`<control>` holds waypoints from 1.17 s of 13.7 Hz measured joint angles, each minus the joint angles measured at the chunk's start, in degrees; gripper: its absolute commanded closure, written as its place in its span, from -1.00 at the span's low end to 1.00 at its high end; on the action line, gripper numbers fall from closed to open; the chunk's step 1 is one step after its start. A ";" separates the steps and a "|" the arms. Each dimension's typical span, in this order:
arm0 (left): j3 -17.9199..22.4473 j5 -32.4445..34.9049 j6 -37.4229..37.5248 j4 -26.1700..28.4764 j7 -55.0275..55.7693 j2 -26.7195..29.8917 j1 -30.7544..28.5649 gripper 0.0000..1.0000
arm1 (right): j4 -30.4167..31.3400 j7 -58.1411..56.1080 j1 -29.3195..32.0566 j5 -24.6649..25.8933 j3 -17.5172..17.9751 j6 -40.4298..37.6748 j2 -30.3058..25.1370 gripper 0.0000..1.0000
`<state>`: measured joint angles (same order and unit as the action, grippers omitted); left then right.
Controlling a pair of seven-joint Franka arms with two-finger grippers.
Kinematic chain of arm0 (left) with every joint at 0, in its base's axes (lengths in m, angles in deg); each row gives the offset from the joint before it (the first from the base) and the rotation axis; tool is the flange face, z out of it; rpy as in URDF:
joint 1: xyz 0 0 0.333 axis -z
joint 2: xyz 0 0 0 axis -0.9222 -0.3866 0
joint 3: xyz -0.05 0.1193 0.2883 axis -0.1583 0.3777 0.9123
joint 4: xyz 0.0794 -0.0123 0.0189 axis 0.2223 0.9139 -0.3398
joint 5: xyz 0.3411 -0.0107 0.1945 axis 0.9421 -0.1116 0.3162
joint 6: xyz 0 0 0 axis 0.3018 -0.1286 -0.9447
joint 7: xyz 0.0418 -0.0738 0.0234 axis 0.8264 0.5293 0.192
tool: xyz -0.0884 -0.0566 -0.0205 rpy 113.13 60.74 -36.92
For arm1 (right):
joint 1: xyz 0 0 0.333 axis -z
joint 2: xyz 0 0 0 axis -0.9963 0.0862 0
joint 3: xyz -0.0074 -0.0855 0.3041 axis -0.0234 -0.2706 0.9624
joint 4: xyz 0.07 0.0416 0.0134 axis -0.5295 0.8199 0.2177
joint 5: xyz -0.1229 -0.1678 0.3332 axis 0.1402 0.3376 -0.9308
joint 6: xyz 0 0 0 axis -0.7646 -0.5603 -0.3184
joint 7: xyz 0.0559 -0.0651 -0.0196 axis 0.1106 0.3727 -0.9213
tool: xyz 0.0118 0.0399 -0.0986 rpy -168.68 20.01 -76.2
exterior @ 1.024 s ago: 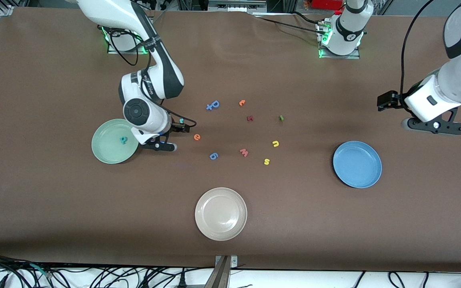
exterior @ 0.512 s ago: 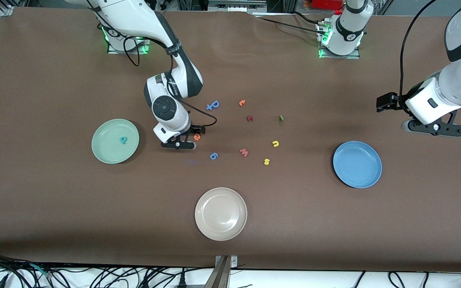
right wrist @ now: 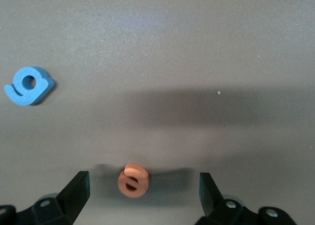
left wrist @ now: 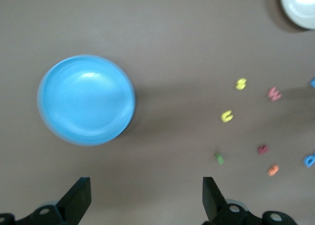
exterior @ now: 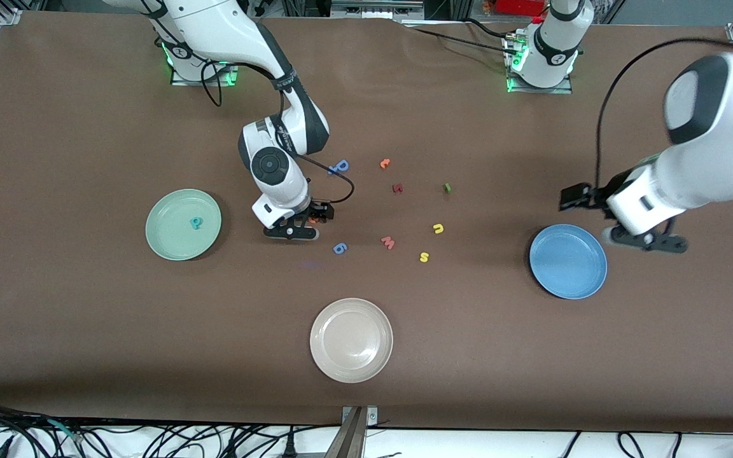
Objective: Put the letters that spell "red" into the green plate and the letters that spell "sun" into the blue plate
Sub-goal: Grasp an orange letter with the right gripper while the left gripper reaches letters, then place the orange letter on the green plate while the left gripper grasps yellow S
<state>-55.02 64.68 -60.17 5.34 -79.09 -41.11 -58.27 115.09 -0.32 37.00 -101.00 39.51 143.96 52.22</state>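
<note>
My fingers are level with the orange "e" on the tabletop, so it is time for my right gripper to close on it now.
In the right wrist view the orange "e" (right wrist: pixel 133 180) lies flat on the table between the wide-apart fingers of my right gripper (right wrist: pixel 143 189), which touch nothing. From the front, that gripper (exterior: pixel 300 224) hangs low between the green plate (exterior: pixel 166 245) and the scattered letters. A teal "d" (exterior: pixel 196 222) rests in the green plate. The yellow "u" (exterior: pixel 438 228), yellow "s" (exterior: pixel 424 257) and dark green letter (exterior: pixel 447 187) lie on the table. My left gripper (exterior: pixel 643 240) is open and empty above the table beside the blue plate (exterior: pixel 568 261), which holds nothing.
A cream-white plate (exterior: pixel 351 340) sits nearest the front camera. Other loose letters lie about: a blue "p" (exterior: pixel 339 167), a blue one (exterior: pixel 340 248) near my right gripper, a salmon "w" (exterior: pixel 388 242), a dark red one (exterior: pixel 397 188) and an orange one (exterior: pixel 385 163).
My right gripper moved from the green plate's edge to over the orange "e" and came lower. My left arm swung in from the table's end toward the blue plate.
</note>
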 measured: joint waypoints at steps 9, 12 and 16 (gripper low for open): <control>-1.23 -0.54 -24.06 0.12 13.96 -15.23 14.52 -1.00 | -0.04 2.02 -0.26 -3.23 0.06 0.43 0.48 0.41; -1.20 -0.54 -31.74 0.12 15.57 -20.40 16.66 -1.00 | -0.20 2.11 -0.32 -3.60 0.18 0.29 -0.04 0.63; -1.16 -0.52 -39.57 0.32 17.44 -24.50 18.55 -0.99 | -0.17 2.14 -0.34 -3.61 0.22 0.29 0.03 0.63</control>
<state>-56.18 64.17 -99.74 5.66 -61.66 -65.61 -39.72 114.91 1.82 36.66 -104.61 39.73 144.25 52.25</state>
